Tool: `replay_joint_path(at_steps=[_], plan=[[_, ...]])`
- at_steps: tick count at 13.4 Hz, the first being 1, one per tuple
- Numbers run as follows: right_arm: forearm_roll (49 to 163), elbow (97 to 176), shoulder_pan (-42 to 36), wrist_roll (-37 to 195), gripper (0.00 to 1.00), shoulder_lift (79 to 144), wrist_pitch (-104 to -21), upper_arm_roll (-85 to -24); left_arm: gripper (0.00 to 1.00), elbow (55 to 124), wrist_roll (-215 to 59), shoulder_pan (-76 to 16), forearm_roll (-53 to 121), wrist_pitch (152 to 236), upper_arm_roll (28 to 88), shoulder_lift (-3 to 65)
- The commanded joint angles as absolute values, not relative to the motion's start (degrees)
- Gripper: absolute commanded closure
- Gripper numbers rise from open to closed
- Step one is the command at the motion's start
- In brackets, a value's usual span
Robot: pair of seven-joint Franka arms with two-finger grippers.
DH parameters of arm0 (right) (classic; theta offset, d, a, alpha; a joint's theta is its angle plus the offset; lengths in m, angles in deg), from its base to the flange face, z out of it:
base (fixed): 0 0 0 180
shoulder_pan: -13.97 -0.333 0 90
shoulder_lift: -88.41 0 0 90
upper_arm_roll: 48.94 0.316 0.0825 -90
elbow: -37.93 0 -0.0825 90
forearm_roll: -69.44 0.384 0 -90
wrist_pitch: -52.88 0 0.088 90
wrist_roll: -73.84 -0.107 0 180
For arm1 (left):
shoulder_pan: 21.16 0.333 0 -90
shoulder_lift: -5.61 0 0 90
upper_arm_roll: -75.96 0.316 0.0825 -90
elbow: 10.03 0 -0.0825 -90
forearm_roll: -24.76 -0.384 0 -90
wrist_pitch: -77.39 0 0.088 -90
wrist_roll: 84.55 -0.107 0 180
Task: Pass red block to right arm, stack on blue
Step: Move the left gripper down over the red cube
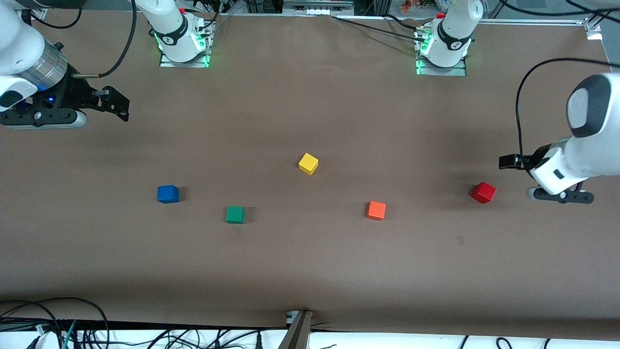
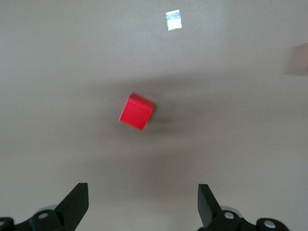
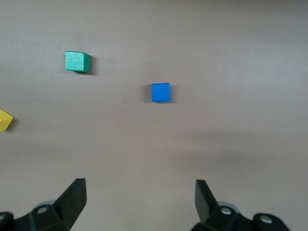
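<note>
I will pass the block on for stacking on the blue cube [image 1: 167,194], so my left gripper will next take hold of the opposite sides of the red block [image 1: 483,192].
The red block [image 1: 483,192] lies on the brown table toward the left arm's end. My left gripper [image 1: 507,162] hangs in the air beside it, open and empty. In the left wrist view the red block [image 2: 136,111] lies ahead of the open left gripper [image 2: 143,192], apart from it. The blue cube [image 1: 167,194] lies toward the right arm's end. My right gripper [image 1: 118,104] is up in the air at that end, open and empty. In the right wrist view the blue cube [image 3: 160,92] lies ahead of the open right gripper [image 3: 140,190].
A green cube [image 1: 235,214] lies beside the blue one, a little nearer the front camera. A yellow cube [image 1: 308,163] lies mid-table. An orange cube [image 1: 376,210] lies between the green cube and the red block. Cables run along the table's front edge.
</note>
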State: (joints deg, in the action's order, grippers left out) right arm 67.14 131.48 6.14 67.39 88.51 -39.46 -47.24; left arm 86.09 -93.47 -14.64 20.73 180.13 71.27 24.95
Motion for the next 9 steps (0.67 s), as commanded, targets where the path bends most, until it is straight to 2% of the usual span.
replay_joint_path(at_steps=[1, 7, 9], plan=[[66.71, 130.66, 5.79, 67.08, 0.00, 88.50, -38.79, -47.45, 0.00, 92.35, -101.13, -14.57, 18.09, 188.19, 70.95, 26.16], [66.71, 130.66, 5.79, 67.08, 0.00, 88.50, -38.79, -47.45, 0.00, 103.15, -104.59, -14.48, 9.65, 209.20, 71.03, 29.95], [66.71, 130.74, 5.79, 67.08, 0.00, 88.50, -38.70, -47.45, 0.00, 104.05, -104.59, -13.44, 9.38, 212.47, 70.95, 31.52]])
